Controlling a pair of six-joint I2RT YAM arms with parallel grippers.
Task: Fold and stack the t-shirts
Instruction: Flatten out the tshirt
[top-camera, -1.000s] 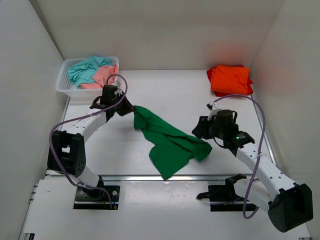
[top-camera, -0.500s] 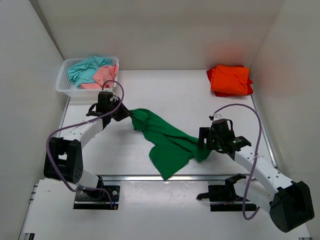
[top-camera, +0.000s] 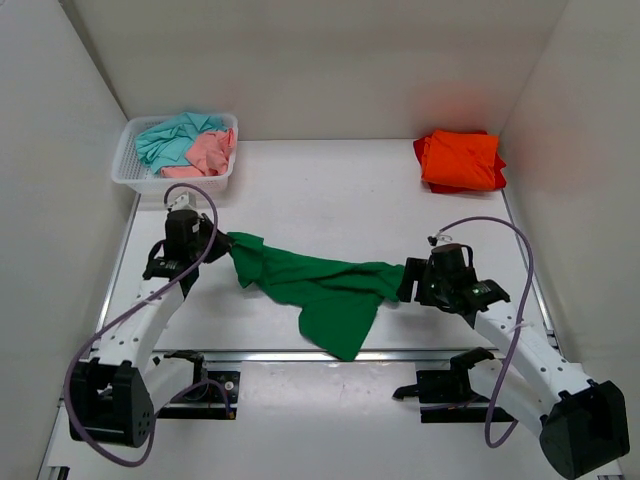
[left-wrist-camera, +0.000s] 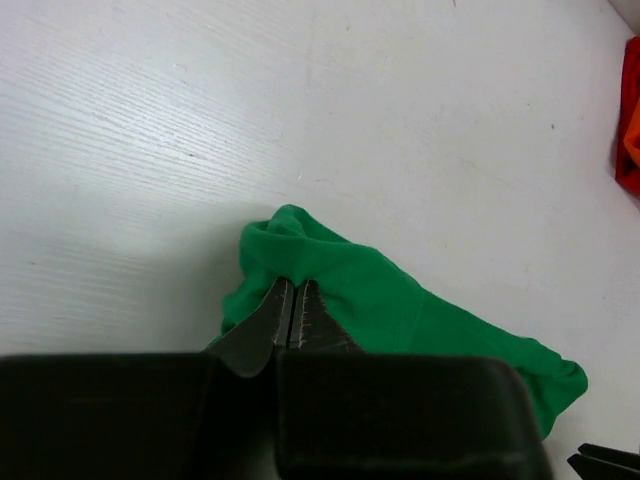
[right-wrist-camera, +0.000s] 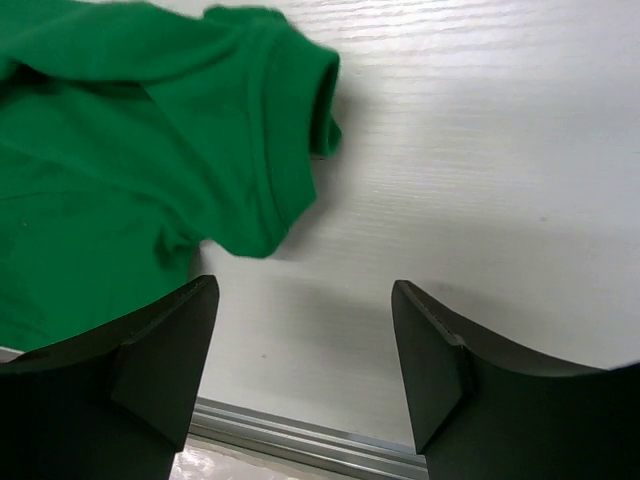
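Observation:
The green t-shirt (right-wrist-camera: 270, 130) needs to be spread for folding, so my right gripper will next grab it by its near hem edge (right-wrist-camera: 269, 222), opposite my left gripper.
A green t-shirt (top-camera: 320, 288) lies crumpled across the near middle of the table. My left gripper (top-camera: 222, 245) is shut on its left end; in the left wrist view the closed fingertips (left-wrist-camera: 294, 290) pinch a fold of the green cloth (left-wrist-camera: 380, 300). My right gripper (top-camera: 408, 281) is open at the shirt's right end, holding nothing; in the right wrist view the green sleeve (right-wrist-camera: 270, 130) lies just ahead of the spread fingers (right-wrist-camera: 170, 350). A folded orange t-shirt (top-camera: 460, 160) lies at the back right. Teal (top-camera: 170, 138) and pink (top-camera: 208, 152) t-shirts lie in the basket.
A white mesh basket (top-camera: 132, 178) stands at the back left. White walls close in the left, back and right. A metal rail (top-camera: 330, 353) runs along the table's near edge, also in the right wrist view (right-wrist-camera: 300, 440). The orange shirt's edge shows in the left wrist view (left-wrist-camera: 630, 120).
My left gripper has pulled the green shirt's end left and toward the near edge, stretching the shirt out sideways. My right gripper has moved nearer, staying at the shirt's right end.

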